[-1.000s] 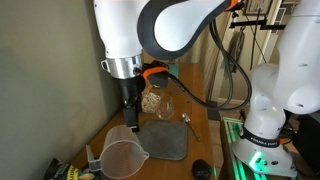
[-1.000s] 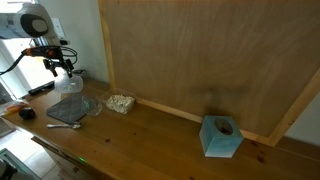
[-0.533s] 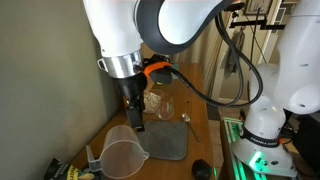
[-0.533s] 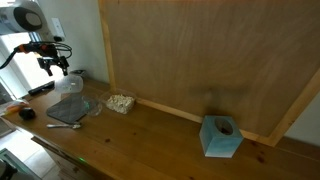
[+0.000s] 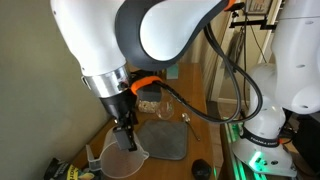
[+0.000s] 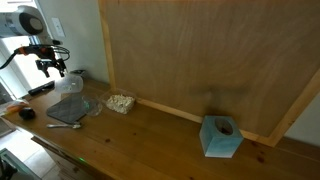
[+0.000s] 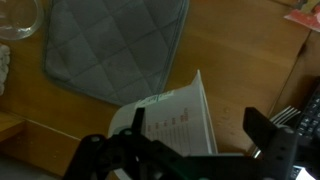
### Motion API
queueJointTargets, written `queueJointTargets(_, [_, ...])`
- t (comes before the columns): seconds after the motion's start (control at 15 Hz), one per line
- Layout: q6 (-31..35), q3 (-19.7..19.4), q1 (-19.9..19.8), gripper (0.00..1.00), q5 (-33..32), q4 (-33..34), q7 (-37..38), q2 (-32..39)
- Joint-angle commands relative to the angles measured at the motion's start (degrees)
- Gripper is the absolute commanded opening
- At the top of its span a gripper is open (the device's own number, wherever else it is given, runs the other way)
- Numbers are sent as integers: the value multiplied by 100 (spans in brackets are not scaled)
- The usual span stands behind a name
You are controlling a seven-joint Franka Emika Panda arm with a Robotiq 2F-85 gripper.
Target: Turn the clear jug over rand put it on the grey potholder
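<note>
My gripper grabs the clear jug (image 5: 122, 160) by the edge of its wide rim next. Its base stays free to come down and rest on the grey potholder.
The clear jug (image 5: 122, 160) lies on its side with its wide rim facing the table's near end, beside the wall. The grey potholder (image 5: 166, 140) lies flat next to it with nothing on it. My gripper (image 5: 128, 140) hangs open just above the jug's rim. In the wrist view the jug (image 7: 172, 112) with its printed scale sits under my gripper (image 7: 200, 130), closer to the left finger, and the potholder (image 7: 118, 45) fills the upper left. From the other side, the gripper (image 6: 52, 70) hovers over the jug (image 6: 70, 85) and the potholder (image 6: 67, 110).
A small drinking glass (image 5: 165, 105) and a spoon (image 5: 185, 118) sit just beyond the potholder. A bowl of pale bits (image 6: 121, 102) stands by the wooden back board, and a blue box (image 6: 221, 137) farther along. The wall runs close behind the jug.
The arm has moved a little toward the table's near end, staying about level, and the open gripper now hangs just above the jug's rim.
</note>
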Motion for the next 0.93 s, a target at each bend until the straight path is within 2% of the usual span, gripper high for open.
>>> queueJointTargets(0.0, [-157,-60,140,100,-328,377,297,370])
queueJointTargets(0.27, [-185,-115,201,100,-575,526,429,484])
queueJointTargets(0.33, [-190,-124,208,80,-618,553,437,502])
queueJointTargets(0.87, [-209,-174,263,24,-1025,812,727,694])
